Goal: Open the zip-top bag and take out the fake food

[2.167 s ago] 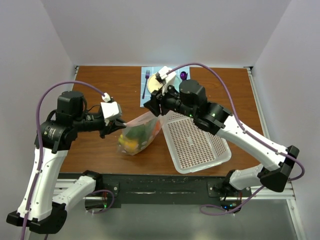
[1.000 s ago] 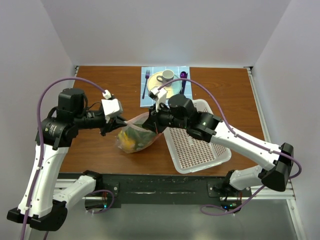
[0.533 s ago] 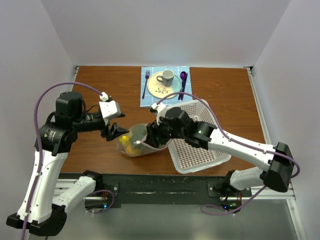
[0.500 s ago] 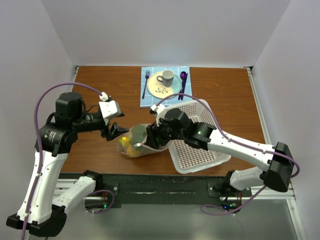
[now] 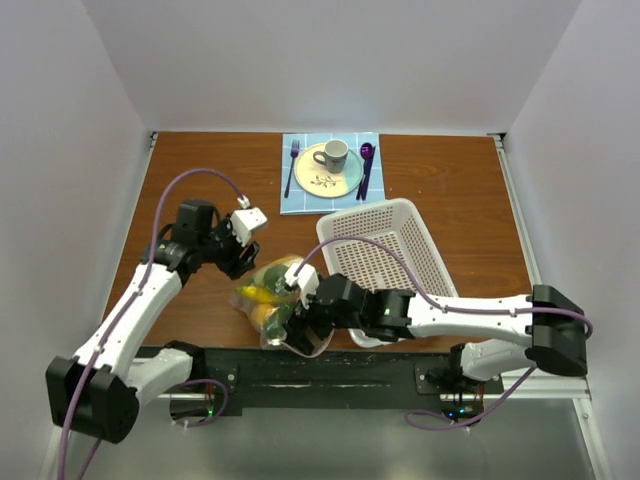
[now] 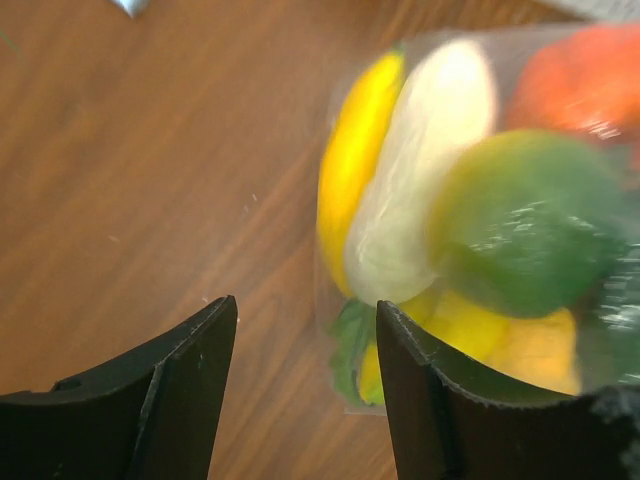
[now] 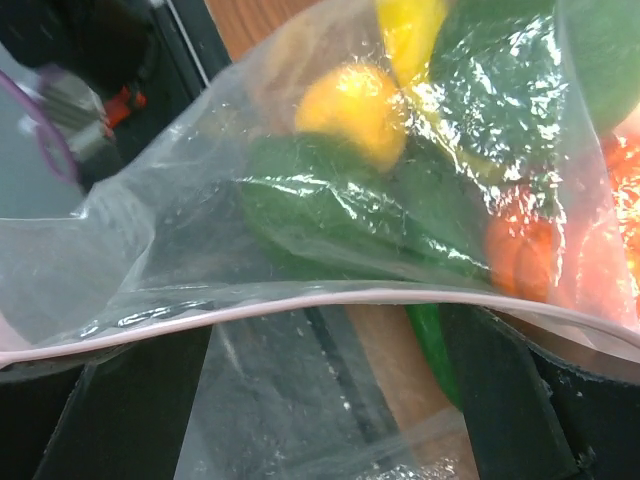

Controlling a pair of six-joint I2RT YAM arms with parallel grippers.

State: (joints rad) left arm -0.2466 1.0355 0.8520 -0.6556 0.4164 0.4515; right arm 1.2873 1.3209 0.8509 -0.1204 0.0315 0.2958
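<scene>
The left gripper needs to grab the zip-top bag next by the bag's corner (image 5: 237,294) (image 6: 354,396) opposite the bag's zip, so the bag's opening stays free for taking out the fake food.
The clear zip-top bag (image 5: 268,298) lies on the wooden table near its front edge, with the fake food inside it. My left gripper (image 5: 241,264) stands open just behind the bag; in its wrist view a bag corner (image 6: 350,340) sits between the spread fingers (image 6: 190,390), touching neither. Through the plastic I see a yellow piece (image 6: 358,150), a pale one (image 6: 430,170), a green round one (image 6: 530,225) and an orange-red one (image 6: 585,80). My right gripper (image 5: 293,322) is open wide at the bag's near end. The pinkish zip strip (image 7: 330,298) drapes across its fingers (image 7: 530,400), with a rounded green vegetable (image 7: 340,215) behind.
A white perforated basket (image 5: 385,262) stands right of the bag. At the back, a blue mat holds a plate (image 5: 322,182), a cup (image 5: 333,153), a fork (image 5: 291,165) and a purple spoon (image 5: 366,160). The table's front edge and black rail (image 5: 330,375) lie just below the bag.
Both grippers have opened and let go of the bag, which has dropped onto the table toward the front edge. Both arms have come down and nearer with it.
</scene>
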